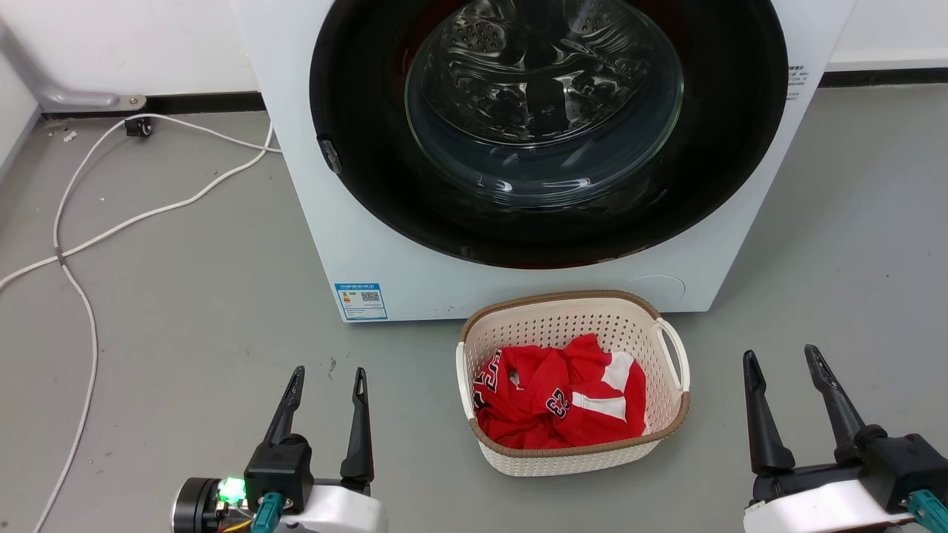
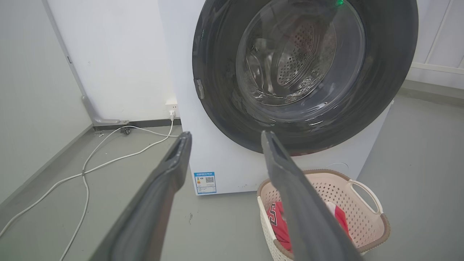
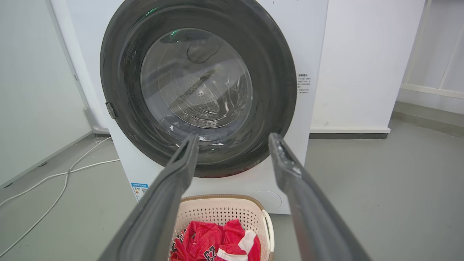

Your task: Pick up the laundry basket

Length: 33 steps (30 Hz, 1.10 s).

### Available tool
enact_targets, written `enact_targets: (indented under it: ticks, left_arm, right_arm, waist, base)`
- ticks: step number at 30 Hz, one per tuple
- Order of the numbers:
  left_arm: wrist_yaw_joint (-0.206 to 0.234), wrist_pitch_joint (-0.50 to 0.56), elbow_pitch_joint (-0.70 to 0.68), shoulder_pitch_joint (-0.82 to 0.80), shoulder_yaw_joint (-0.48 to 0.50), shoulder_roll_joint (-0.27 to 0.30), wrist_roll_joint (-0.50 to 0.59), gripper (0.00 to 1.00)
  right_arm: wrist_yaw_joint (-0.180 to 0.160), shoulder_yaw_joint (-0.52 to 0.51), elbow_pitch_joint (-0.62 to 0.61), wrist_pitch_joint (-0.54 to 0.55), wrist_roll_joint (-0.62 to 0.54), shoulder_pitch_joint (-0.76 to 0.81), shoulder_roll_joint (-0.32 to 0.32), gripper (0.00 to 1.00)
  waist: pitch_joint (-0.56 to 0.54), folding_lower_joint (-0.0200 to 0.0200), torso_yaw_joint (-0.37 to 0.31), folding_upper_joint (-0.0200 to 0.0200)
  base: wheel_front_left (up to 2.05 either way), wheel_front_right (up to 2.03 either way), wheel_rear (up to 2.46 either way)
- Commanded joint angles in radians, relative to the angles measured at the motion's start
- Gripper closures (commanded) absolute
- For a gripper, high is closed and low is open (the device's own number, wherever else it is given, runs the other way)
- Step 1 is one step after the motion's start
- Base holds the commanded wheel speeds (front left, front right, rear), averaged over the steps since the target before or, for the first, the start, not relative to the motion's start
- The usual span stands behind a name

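My left gripper grabs the slim white handle (image 1: 464,382) beside the black lettering next to lift the basket, since the basket's body is wider than my fingers.
The cream perforated laundry basket (image 1: 574,451) with a brown woven-look rim stands on the grey floor just in front of the washer, a white loop handle on each side. Red and white clothing (image 1: 559,403) lies crumpled inside it. My left gripper (image 1: 329,377) hangs open to the basket's left and my right gripper (image 1: 781,357) open to its right, both apart from it and holding nothing. The left wrist view has the basket (image 2: 366,214) at lower right, behind my right-hand finger. In the right wrist view the basket (image 3: 221,215) sits low between the fingers.
A white front-loading washer (image 1: 370,244) with a dark round glass door (image 1: 548,126) rises right behind the basket. White cables (image 1: 81,244) trail across the floor at the left toward the wall. Bare grey floor lies on both sides of the basket.
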Motion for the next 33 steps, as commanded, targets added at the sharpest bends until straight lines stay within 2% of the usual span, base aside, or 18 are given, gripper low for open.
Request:
enact_targets:
  ticks: [1,8,15,23,28,33]
  left_arm:
    - [-0.002,-0.003,0.003,-0.006,0.0,0.002,0.002,0.0]
    - [-0.03,-0.003,0.034,-0.057,-0.009,0.002,0.01,0.0]
    - [-0.089,-0.003,0.132,-0.178,-0.022,0.002,-0.009,0.0]
    - [-0.136,-0.003,0.336,-0.371,-0.056,0.002,-0.03,0.0]
    - [-0.142,-0.003,0.448,-0.488,-0.072,0.002,-0.051,0.0]
    - [-0.16,-0.003,0.624,-0.62,-0.096,0.002,-0.086,0.0]
  right_arm:
    - [0.0,-0.001,0.0,-0.002,-0.003,0.001,-0.004,0.0]
    - [0.0,-0.02,0.021,-0.002,-0.047,-0.045,-0.004,0.0]
    - [0.0,-0.057,0.078,-0.002,-0.129,-0.159,-0.004,0.0]
    - [0.0,-0.099,0.198,-0.002,-0.245,-0.334,-0.004,0.0]
    - [0.0,-0.104,0.298,-0.002,-0.327,-0.445,-0.005,0.0]
    - [0.0,-0.088,0.442,-0.002,-0.381,-0.579,-0.048,0.0]
  waist:
    - [0.002,0.0,0.001,0.0]
    - [0.041,0.0,-0.001,0.0]
    - [0.144,0.0,-0.006,0.0]
    - [0.299,0.0,-0.013,0.0]
    - [0.395,0.0,-0.015,0.0]
    - [0.495,0.0,-0.008,0.0]
  base:
    - [0.0,0.0,0.0]
    - [0.0,0.0,0.0]
    - [0.0,0.0,0.0]
    - [0.0,0.0,0.0]
    - [0.0,0.0,0.0]
    - [0.0,0.0,0.0]
